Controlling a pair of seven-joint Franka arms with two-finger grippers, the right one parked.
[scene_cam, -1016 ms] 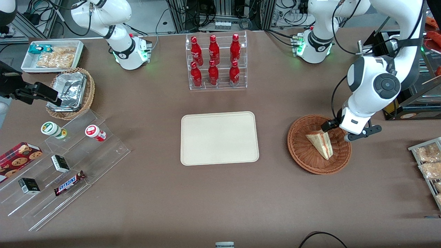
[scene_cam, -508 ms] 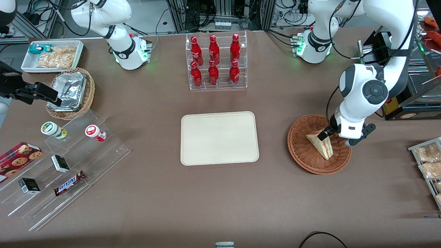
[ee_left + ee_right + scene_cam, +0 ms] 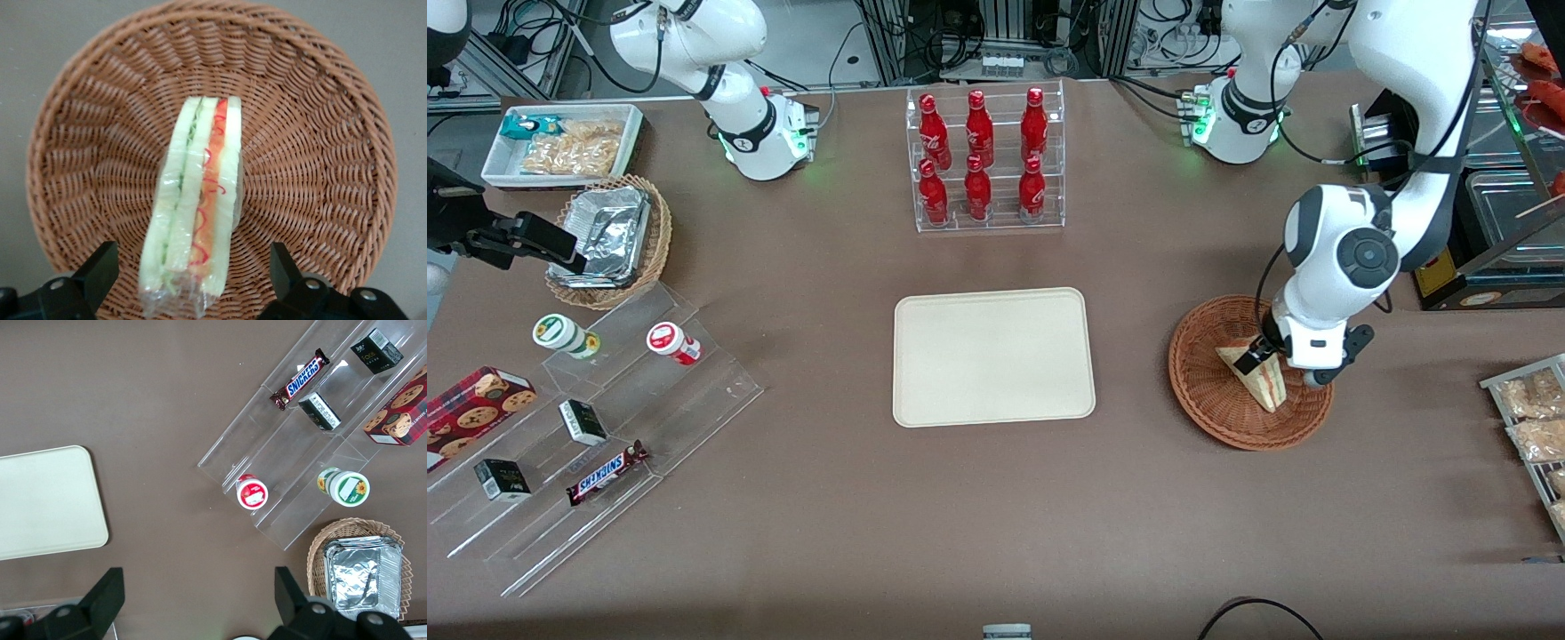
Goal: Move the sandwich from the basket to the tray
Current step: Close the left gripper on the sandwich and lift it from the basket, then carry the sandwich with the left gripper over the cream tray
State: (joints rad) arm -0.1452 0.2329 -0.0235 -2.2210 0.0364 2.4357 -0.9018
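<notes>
The left gripper grabs the wrapped sandwich by its wide end (image 3: 185,277) next, to place it on the cream tray.
The sandwich (image 3: 1261,380), a plastic-wrapped wedge of pale bread with red and green filling, lies in the reddish-brown wicker basket (image 3: 1209,391) toward the working arm's end of the table. It also shows in the left wrist view (image 3: 195,200), standing on edge in the basket (image 3: 313,147). My left gripper (image 3: 1285,366) is low over the basket, open, with one finger (image 3: 97,270) on each side of the sandwich's wide end, apart from it. The cream tray (image 3: 993,356) lies flat at mid-table, with nothing on it, and shows in the right wrist view (image 3: 47,501).
A clear rack of red bottles (image 3: 983,160) stands farther from the front camera than the tray. A clear stepped shelf (image 3: 587,427) with snacks, a tan basket with foil container (image 3: 609,236) and a white bin (image 3: 560,142) lie toward the parked arm's end. Snack bags (image 3: 1534,418) lie beside the basket.
My left gripper has come down and moved toward the tray's side, from above the basket's rim to straddling the sandwich's wide end. The sandwich has not moved.
</notes>
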